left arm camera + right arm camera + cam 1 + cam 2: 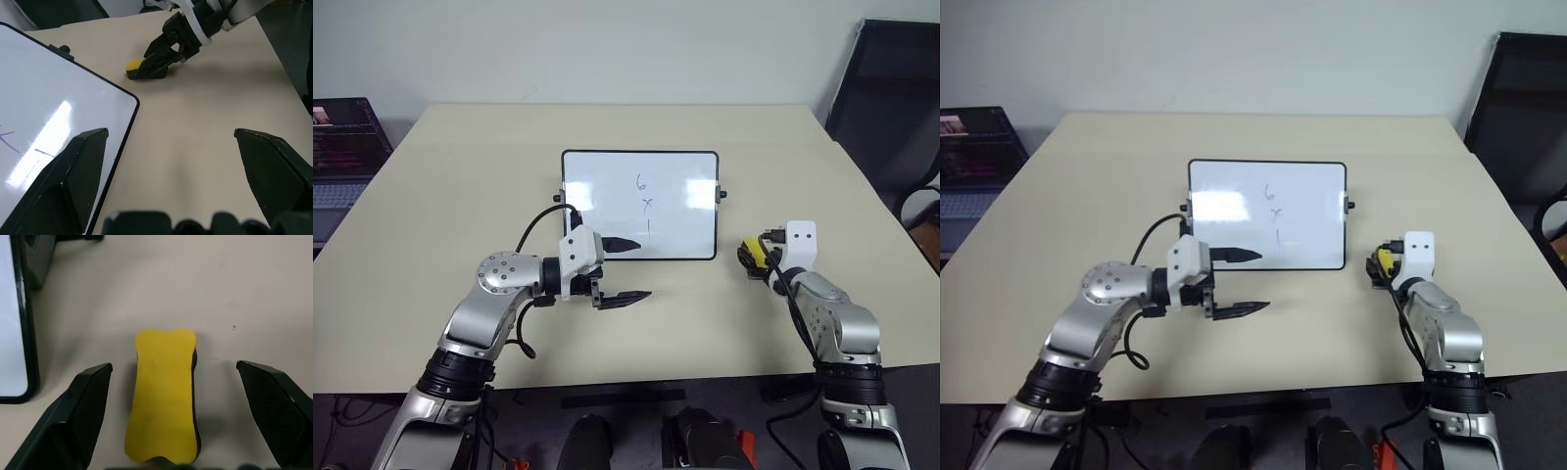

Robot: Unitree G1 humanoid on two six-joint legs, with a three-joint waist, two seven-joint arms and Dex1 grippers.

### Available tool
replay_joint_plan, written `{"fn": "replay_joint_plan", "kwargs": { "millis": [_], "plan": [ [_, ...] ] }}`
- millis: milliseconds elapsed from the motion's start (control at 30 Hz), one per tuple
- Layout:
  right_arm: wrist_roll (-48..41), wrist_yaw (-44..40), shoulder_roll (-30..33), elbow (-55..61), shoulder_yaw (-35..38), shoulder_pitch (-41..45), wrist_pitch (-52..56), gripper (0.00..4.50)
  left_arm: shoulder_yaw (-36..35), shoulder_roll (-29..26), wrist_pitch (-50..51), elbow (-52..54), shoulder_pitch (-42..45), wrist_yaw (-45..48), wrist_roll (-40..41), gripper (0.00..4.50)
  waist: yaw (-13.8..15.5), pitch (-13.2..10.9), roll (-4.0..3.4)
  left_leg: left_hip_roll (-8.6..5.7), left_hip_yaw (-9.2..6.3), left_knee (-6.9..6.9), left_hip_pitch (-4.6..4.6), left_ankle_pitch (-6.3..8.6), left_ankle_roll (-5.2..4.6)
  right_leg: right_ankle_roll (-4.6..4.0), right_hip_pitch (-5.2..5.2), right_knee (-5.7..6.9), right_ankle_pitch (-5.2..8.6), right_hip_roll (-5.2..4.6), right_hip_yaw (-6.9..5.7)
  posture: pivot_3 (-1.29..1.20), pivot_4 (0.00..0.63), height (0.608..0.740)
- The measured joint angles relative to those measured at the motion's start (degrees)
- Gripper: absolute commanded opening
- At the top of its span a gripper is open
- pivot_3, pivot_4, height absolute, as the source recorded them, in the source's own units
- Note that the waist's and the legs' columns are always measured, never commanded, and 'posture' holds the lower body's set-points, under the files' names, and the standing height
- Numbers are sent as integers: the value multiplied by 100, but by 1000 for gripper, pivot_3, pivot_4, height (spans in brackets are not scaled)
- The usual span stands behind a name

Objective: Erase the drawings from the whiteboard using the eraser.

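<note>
The yellow eraser has my fingers reaching down beside both of its long sides, near the table. My right gripper should close on it now.
The whiteboard stands in the middle of the table, with the drawings, a "6", an "x" and a short stroke, in a column near its centre. Right of the board's near corner lies the yellow eraser. My right gripper is open, one finger on either side of the eraser, with gaps between fingers and block. My left gripper is open too and points sideways at the board's near edge, holding nothing. In the left wrist view the eraser shows at the tips of the right gripper.
The beige table has bare room all around the board. A laptop stands off the table's far left, and a black chair at the far right. The table's front edge runs just behind both arms.
</note>
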State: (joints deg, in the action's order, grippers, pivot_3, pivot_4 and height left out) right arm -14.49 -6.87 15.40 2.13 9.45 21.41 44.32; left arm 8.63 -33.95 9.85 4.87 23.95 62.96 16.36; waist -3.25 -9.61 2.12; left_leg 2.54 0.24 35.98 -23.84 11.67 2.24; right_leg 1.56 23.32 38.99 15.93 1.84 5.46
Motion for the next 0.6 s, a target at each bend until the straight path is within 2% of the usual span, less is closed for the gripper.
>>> {"fn": "replay_joint_plan", "kwargs": {
  "millis": [100,200,433,467,600],
  "plan": [
    [21,-20,0,-59,-3,15,-20,4455,0,0,0,0,3,-24,-2,4500,0,0,0,0,1,0,0,0,0,0,0,0,0,0,0,0,150,740],
    [41,-22,-11,-129,-4,59,-22,3855,0,0,1,0,4,-50,-2,4500,0,0,-1,1,0,0,0,0,0,0,0,0,0,0,0,0,150,740],
    [142,-18,-25,-223,-58,114,-30,1333,0,-10,72,13,1,-116,1,4500,0,0,-1,1,0,0,0,0,0,0,0,0,0,0,0,0,150,740],
    [163,-23,-25,-223,-62,115,-35,1213,-2,-11,98,25,-4,-135,1,4500,0,0,-1,0,0,0,0,0,0,0,0,0,0,0,0,0,150,740],
    [204,-20,-47,-220,-64,111,-65,1211,-77,-12,340,146,-125,-450,-8,4500,-1,0,-1,2,-1,0,0,0,0,0,0,0,0,0,1,0,150,740]
  ]
}}
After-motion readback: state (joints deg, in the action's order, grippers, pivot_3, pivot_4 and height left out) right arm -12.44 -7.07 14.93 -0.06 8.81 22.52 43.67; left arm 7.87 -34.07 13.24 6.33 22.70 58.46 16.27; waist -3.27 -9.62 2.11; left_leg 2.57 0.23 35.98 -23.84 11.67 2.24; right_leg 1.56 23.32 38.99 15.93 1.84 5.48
